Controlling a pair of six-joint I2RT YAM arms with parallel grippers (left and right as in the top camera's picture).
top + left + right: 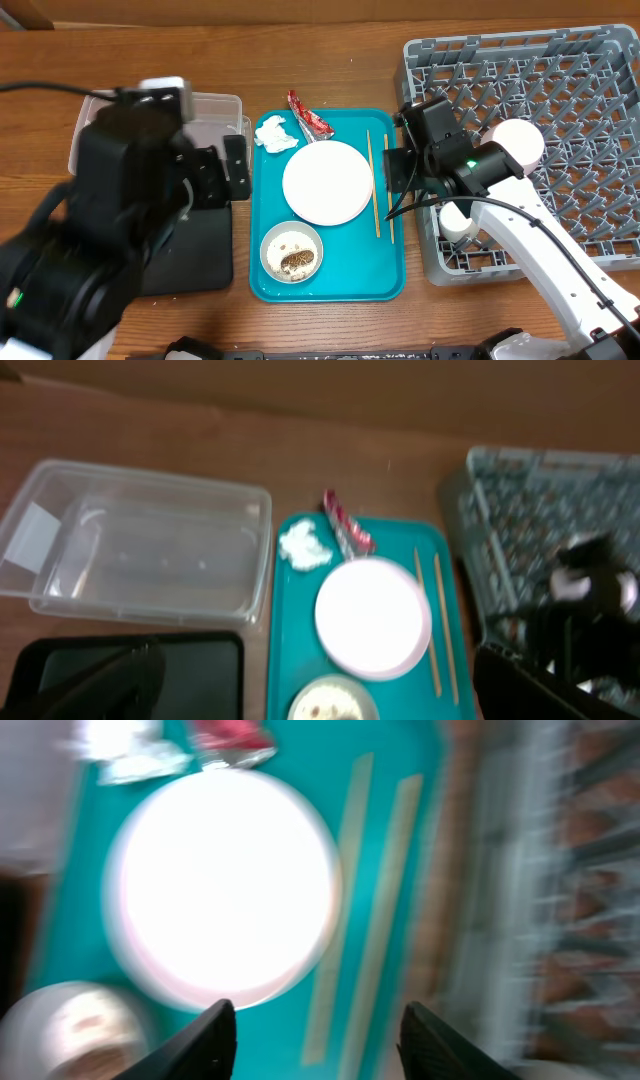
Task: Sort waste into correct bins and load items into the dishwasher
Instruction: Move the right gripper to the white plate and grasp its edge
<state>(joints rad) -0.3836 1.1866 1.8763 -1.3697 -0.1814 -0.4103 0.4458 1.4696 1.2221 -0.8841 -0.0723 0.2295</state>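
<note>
I need to pinch the white plate [327,182] next with my right gripper by its rim beside the chopsticks, and the plate's far edge stays free to slot into the dish rack.
On the teal tray [390,280] lie a round white plate [327,182], a pale bowl [292,252] holding brown food scraps, a crumpled white tissue [275,133], a red-and-silver wrapper [309,113] and two wooden chopsticks [378,185]. The clear tub [215,112] and black tray [200,255] are at the left. The grey dish rack [570,100] at the right holds two white dishes. My right gripper [318,1010] is open and empty above the chopsticks [370,900] and the plate's edge [225,885]. My left gripper [315,660] is wide open and empty, above the black tray [200,670] and the teal tray's left side.
The teal tray [290,630] sits between the black tray and the rack. The left arm's bulk covers part of the clear tub and black tray in the overhead view. Bare wooden table lies behind the tub [140,545] and in front of the trays.
</note>
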